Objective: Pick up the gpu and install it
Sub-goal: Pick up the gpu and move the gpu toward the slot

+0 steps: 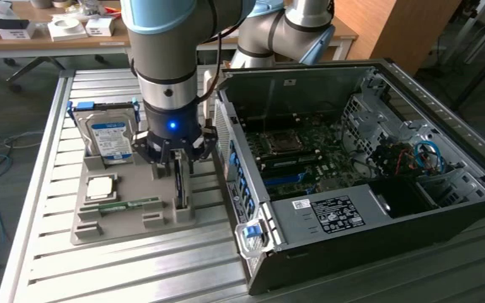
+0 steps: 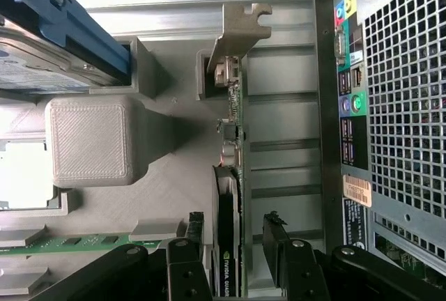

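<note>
The silver bracket point(image 2: 239, 31) bends out at one end, so the robot's gripper will next pick up the GPU by its flat black shroud point(image 2: 226, 245), across the two sides that face each other.
The gpu point(image 1: 179, 188) stands on edge in a slot of the grey holder point(image 1: 108, 232), a thin black card. In the wrist view the gpu point(image 2: 228, 203) shows edge-on, with its silver bracket point(image 2: 239, 31) at the far end. My gripper point(image 1: 175, 165) hangs straight down over the card. Its black fingers point(image 2: 279, 249) straddle the card's near end, one on each side. The gripper point(image 2: 233, 240) is open, with a gap showing between the card and one finger. Nothing is held.
The open computer case point(image 1: 444, 189) lies at the exterior view's right, motherboard point(image 1: 297, 158) exposed, close beside the holder. A silver hard drive point(image 1: 110, 137) with blue label stands in the holder, with a processor point(image 1: 99, 187) and green memory stick point(image 1: 129, 205) beside it. All rests on a slatted metal table point(image 1: 141, 271).
</note>
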Available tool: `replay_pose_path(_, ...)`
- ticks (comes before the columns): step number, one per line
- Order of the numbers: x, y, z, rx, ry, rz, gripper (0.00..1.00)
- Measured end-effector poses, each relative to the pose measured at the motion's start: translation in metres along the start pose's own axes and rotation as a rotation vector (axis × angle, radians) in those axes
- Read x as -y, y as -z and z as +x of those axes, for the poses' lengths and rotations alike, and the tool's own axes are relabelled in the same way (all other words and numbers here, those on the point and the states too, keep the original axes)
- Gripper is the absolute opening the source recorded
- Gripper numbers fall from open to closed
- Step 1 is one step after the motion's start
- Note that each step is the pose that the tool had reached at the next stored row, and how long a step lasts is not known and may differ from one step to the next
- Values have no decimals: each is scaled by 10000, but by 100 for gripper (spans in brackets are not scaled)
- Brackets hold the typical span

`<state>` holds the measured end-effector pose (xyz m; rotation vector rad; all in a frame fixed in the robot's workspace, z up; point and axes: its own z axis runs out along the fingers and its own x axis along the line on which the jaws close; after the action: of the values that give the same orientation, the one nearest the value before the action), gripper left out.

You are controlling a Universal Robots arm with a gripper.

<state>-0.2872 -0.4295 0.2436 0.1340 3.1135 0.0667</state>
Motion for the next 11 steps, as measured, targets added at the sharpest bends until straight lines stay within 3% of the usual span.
replay_pose_path(11, -6, -31, 21, 2, -36, 1, 47)
